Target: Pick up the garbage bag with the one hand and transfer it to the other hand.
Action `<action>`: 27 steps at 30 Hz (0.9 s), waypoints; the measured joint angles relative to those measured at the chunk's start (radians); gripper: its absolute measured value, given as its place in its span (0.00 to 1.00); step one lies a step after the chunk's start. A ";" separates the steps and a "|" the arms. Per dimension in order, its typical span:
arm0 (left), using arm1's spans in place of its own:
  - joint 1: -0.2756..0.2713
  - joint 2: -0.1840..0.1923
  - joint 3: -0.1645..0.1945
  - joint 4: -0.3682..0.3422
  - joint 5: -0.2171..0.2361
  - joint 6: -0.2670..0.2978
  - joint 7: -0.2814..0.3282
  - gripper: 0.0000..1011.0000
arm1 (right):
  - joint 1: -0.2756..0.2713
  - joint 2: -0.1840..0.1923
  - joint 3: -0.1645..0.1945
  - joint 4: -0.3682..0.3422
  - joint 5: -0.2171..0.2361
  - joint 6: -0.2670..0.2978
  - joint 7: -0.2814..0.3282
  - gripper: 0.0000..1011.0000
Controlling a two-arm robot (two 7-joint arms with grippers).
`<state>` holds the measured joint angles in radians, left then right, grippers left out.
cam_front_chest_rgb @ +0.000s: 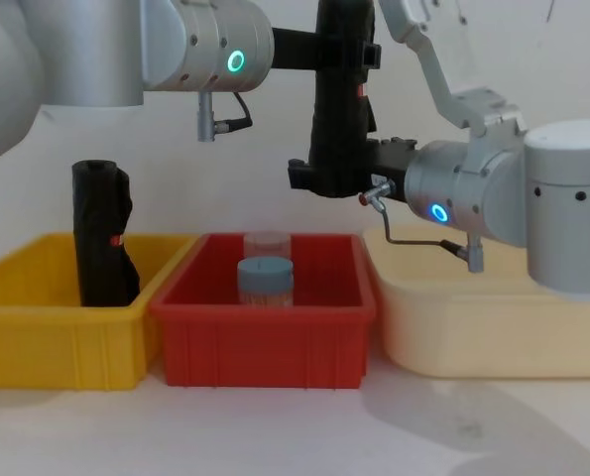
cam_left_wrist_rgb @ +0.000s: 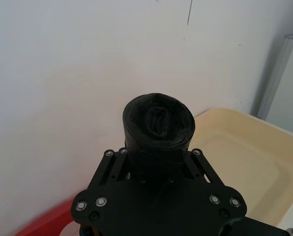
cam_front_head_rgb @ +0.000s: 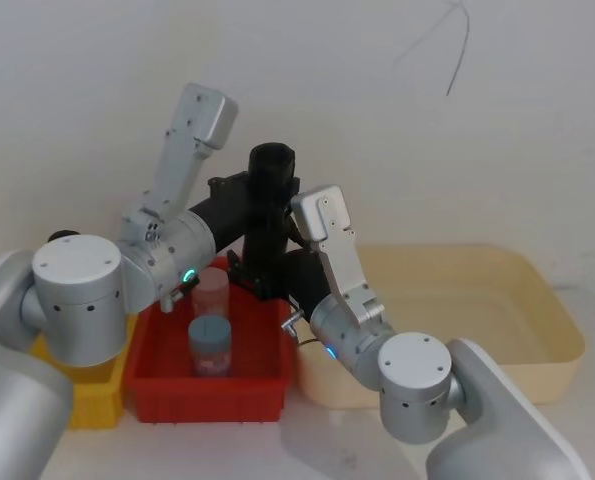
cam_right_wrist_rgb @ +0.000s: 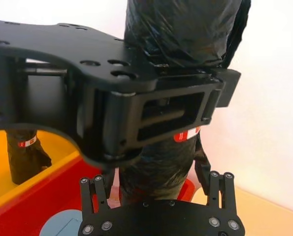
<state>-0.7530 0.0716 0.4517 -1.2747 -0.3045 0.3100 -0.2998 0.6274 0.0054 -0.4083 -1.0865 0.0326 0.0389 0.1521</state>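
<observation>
My right gripper next needs to take the black roll over from my left gripper, so it should grab the roll by its lower end [cam_front_chest_rgb: 330, 177] [cam_right_wrist_rgb: 153, 179].
The garbage bag [cam_front_head_rgb: 269, 200], a tall black roll with a small red mark, hangs upright in the air above the red bin's [cam_front_chest_rgb: 265, 342] back edge. My left gripper [cam_front_chest_rgb: 344, 50], on the green-ringed arm, is shut on its upper part, and the roll's top pokes out between the fingers [cam_left_wrist_rgb: 158, 123]. My right gripper [cam_front_chest_rgb: 324, 178], on the blue-ringed arm, reaches in lower down. Its fingers [cam_right_wrist_rgb: 99, 189] stand open on either side of the roll's lower end [cam_right_wrist_rgb: 156, 167], close to it.
The red bin holds a clear jar [cam_front_chest_rgb: 267, 244] and a blue-lidded jar [cam_front_chest_rgb: 266, 281]. A yellow bin [cam_front_chest_rgb: 57, 337] on the left holds another black roll [cam_front_chest_rgb: 101, 233]. A cream tray [cam_front_head_rgb: 537, 300] lies at the right, and a white wall stands close behind.
</observation>
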 joint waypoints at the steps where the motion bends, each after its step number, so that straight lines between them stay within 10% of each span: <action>1: 0.000 0.000 0.000 0.000 0.000 0.000 0.000 0.35 | 0.005 -0.003 0.002 0.011 0.000 -0.006 0.000 0.99; 19: 0.000 0.000 0.000 0.000 0.000 0.000 0.001 0.35 | 0.034 -0.027 0.020 0.058 0.001 -0.038 0.015 0.99; 27: 0.000 0.000 0.000 0.000 0.000 0.000 0.001 0.35 | 0.038 -0.030 0.024 0.062 0.001 -0.040 0.021 0.83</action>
<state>-0.7530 0.0717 0.4516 -1.2747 -0.3046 0.3100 -0.2993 0.6657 -0.0251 -0.3842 -1.0246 0.0333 -0.0007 0.1729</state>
